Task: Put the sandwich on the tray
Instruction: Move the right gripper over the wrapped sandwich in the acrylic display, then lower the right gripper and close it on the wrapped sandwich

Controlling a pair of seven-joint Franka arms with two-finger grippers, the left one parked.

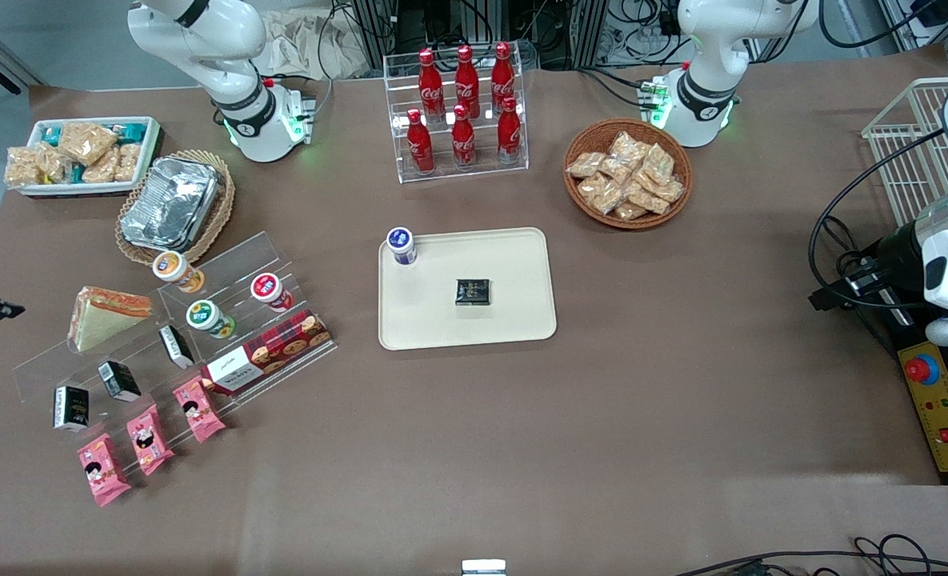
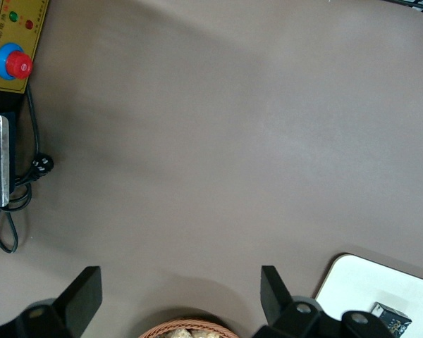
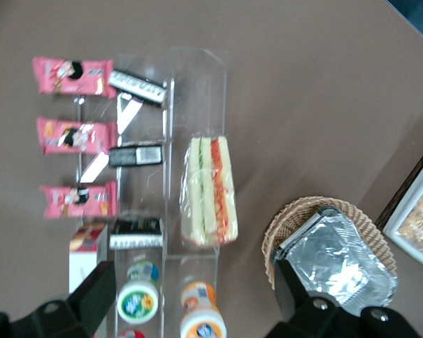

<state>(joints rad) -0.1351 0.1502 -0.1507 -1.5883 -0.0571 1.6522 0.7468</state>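
Note:
The robot's gripper will place the sandwich on the cream tray (image 1: 514,320), so it will next grab the sandwich by its middle (image 1: 105,318).
The sandwich (image 1: 106,318), a wrapped wedge of white bread with an orange-red and green filling edge, lies on the top step of a clear acrylic stand (image 1: 226,260) toward the working arm's end of the table. It also shows in the right wrist view (image 3: 211,190). The cream tray (image 1: 514,320) lies mid-table and holds a blue-lidded cup (image 1: 402,244) and a black packet (image 1: 472,291). A corner of the tray shows in the left wrist view (image 2: 359,282). My gripper (image 3: 190,296) is open and empty, high above the stand, apart from the sandwich. It shows at the front view's edge (image 1: 6,284).
On the stand are cups (image 1: 210,318), black packets (image 1: 118,380), a biscuit box (image 1: 270,352) and pink snack packets (image 1: 150,438). A wicker basket with a foil container (image 1: 174,204) and a white snack bin (image 1: 82,152) stand beside it. A cola rack (image 1: 462,104) and a snack basket (image 1: 627,172) stand farther from the camera than the tray.

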